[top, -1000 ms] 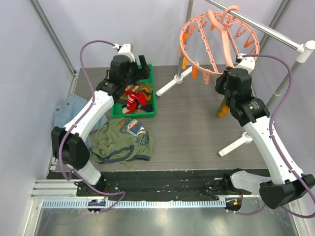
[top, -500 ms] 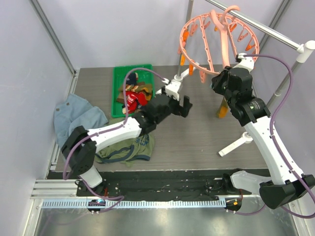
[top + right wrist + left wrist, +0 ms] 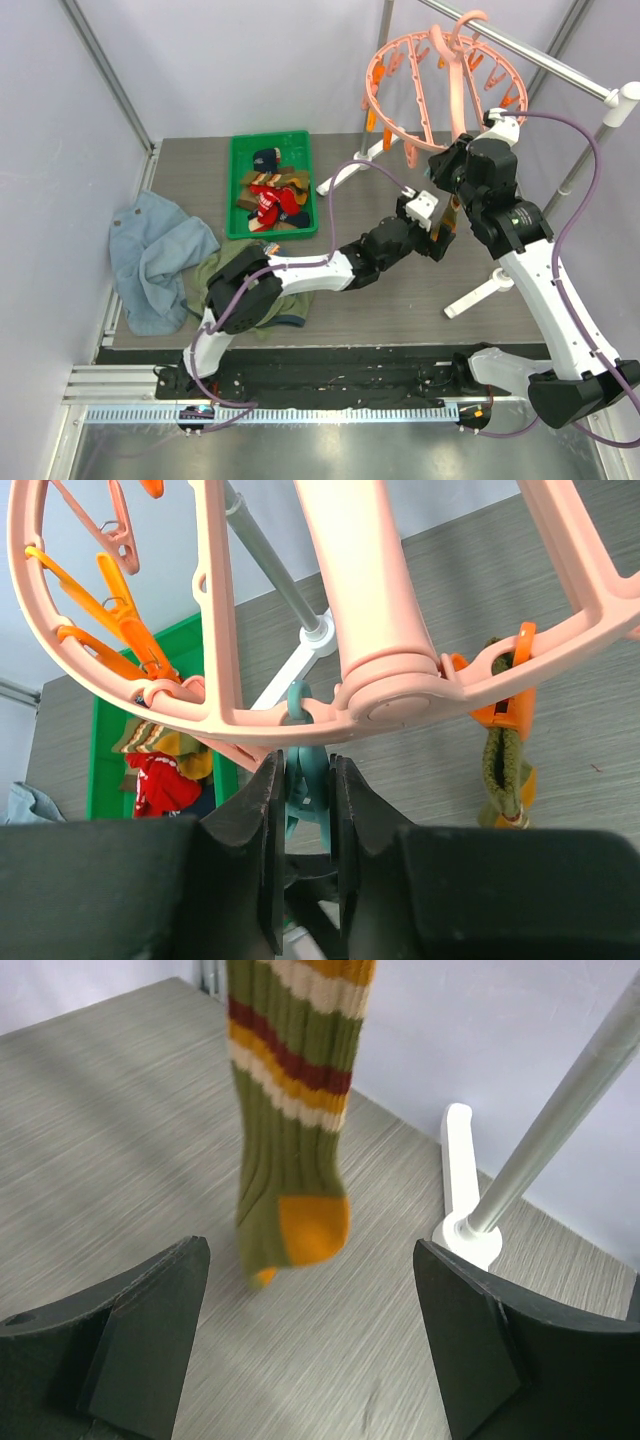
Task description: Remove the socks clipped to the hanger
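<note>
The olive sock needs to be unclipped and removed, so its clipped end should stay clear. My left gripper should next grab the sock by its lower striped part above the orange heel (image 3: 446, 221) (image 3: 291, 1098).
The salmon-pink ring hanger (image 3: 440, 85) hangs by its hook from the rail. It fills the top of the right wrist view (image 3: 390, 670). My right gripper (image 3: 447, 172) reaches up under the ring, and in its own view the gripper (image 3: 305, 765) is shut on a teal clip (image 3: 310, 780). Beside it an orange clip (image 3: 505, 705) holds an olive sock (image 3: 500, 765). My left gripper (image 3: 432, 222) is open and empty below the ring. In its view (image 3: 310, 1330) the olive sock with orange stripes (image 3: 290, 1110) hangs just ahead of its jaws, not touching them. Other socks (image 3: 272, 192) lie in the tray.
A green tray (image 3: 240, 190) stands at the back left. A pale blue denim garment (image 3: 150, 250) and an olive T-shirt (image 3: 225, 275) lie at the front left. The white-and-grey rail stand (image 3: 540, 60) has feet on the table (image 3: 480, 295), with its pole close by in the left wrist view (image 3: 540, 1130).
My left arm has swung from the green tray across the table to under the hanger, now facing the hanging olive sock. My right gripper has edged up against the ring.
</note>
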